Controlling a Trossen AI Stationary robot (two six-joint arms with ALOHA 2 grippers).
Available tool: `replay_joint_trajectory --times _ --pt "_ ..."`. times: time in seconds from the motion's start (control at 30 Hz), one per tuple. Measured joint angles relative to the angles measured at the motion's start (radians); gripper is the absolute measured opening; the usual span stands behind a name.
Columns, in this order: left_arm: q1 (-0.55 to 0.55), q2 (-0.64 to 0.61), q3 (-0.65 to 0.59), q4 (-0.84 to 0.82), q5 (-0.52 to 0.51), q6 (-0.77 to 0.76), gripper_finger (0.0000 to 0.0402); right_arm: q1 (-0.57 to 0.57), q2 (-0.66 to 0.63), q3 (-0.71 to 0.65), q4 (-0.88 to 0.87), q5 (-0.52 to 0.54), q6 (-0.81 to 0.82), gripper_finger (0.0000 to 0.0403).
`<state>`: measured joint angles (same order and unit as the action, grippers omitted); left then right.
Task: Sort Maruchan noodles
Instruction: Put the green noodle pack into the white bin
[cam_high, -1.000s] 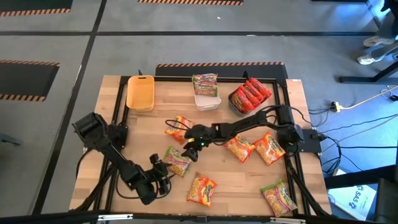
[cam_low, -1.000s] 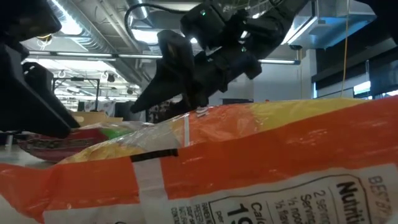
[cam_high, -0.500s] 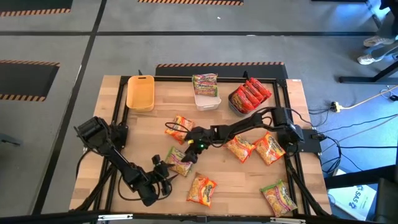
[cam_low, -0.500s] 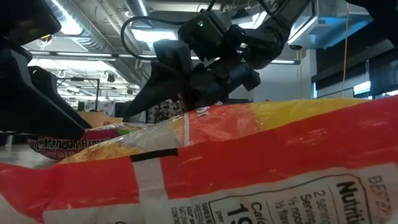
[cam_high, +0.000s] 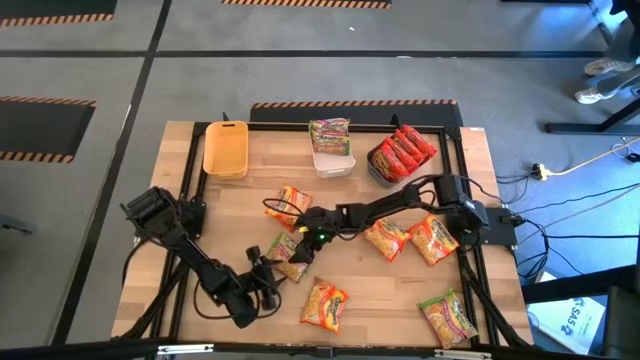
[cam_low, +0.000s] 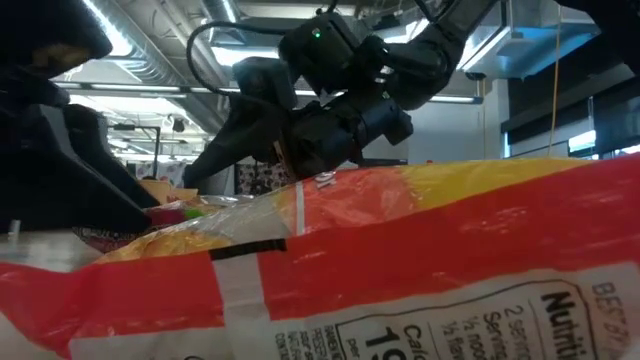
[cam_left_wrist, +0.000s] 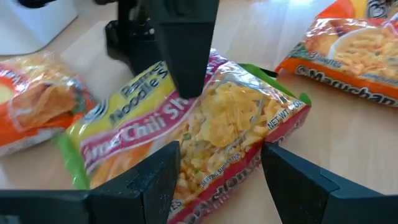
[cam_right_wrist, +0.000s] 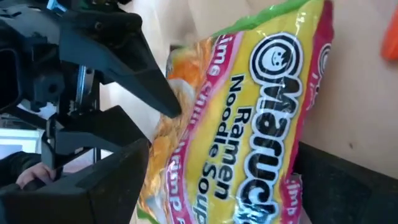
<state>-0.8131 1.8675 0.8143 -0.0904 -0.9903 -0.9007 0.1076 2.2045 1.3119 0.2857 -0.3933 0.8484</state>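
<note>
I should next use my right gripper to grab the green-pink packet by its Maruchan lettering's tail end (cam_right_wrist: 245, 190), so that I can stand the packet in the white bin.
A green-pink Maruchan noodle packet (cam_high: 287, 255) lies on the wooden table near its middle. My left gripper (cam_high: 267, 268) comes at it from the near left. Its open fingers (cam_left_wrist: 158, 177) stand over the packet's near end (cam_left_wrist: 211, 186). My right gripper (cam_high: 301, 238) reaches in from the far right, open, with the packet (cam_right_wrist: 249, 118) between its fingers. Orange packets (cam_high: 325, 303) (cam_high: 290, 200) (cam_high: 385, 238) (cam_high: 435, 238) and another green-pink one (cam_high: 450, 315) lie flat around them. My left gripper has its open fingers over the green-pink packet's near end (cam_left_wrist: 205, 199), slanting down from the near left; whether they touch it I cannot tell. My right gripper has one finger (cam_left_wrist: 186, 56) over the packet's middle, slanting down from the far right; whether it touches I cannot tell.
Along the far edge stand a yellow bin (cam_high: 225, 148), a white bin (cam_high: 333, 163) with a green-pink packet (cam_high: 330, 133) on top, and a dark grey bin (cam_high: 380, 170) holding red packets (cam_high: 405, 148). An orange packet (cam_low: 420, 260) fills the low view's front.
My right gripper has sunk and gone toward the table's left and near edges, onto the green-pink packet, rolling its wrist as it went. The packet has stayed about where it was.
</note>
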Motion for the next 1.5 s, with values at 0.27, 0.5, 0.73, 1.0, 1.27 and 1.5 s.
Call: replay_joint_trajectory --times 0.27,0.5,0.73,1.0,1.27,1.5 --pt "0.015 0.0 0.0 0.062 -0.001 0.103 0.0223 0.011 0.006 0.043 -0.003 0.044 -0.073 0.0326" --pt "0.011 0.0 0.0 0.06 -0.007 0.126 0.0223 0.01 0.006 0.044 -0.019 0.071 -0.127 0.0232" --pt "0.011 0.0 0.0 0.06 -0.013 0.142 0.0223 0.009 0.003 0.044 -0.029 0.089 -0.165 0.0142" --pt "-0.013 -0.024 0.0 0.048 -0.009 0.163 0.0223 0.01 -0.003 0.046 -0.02 0.086 -0.247 0.0119" --pt "-0.046 -0.188 0.0 -0.063 0.073 0.165 0.0223 0.013 -0.012 0.048 -0.041 0.07 -0.317 0.0111" --pt "-0.078 -0.351 0.0 -0.283 0.118 0.056 0.0223 0.012 -0.072 0.048 -0.14 0.088 -0.428 0.0092"
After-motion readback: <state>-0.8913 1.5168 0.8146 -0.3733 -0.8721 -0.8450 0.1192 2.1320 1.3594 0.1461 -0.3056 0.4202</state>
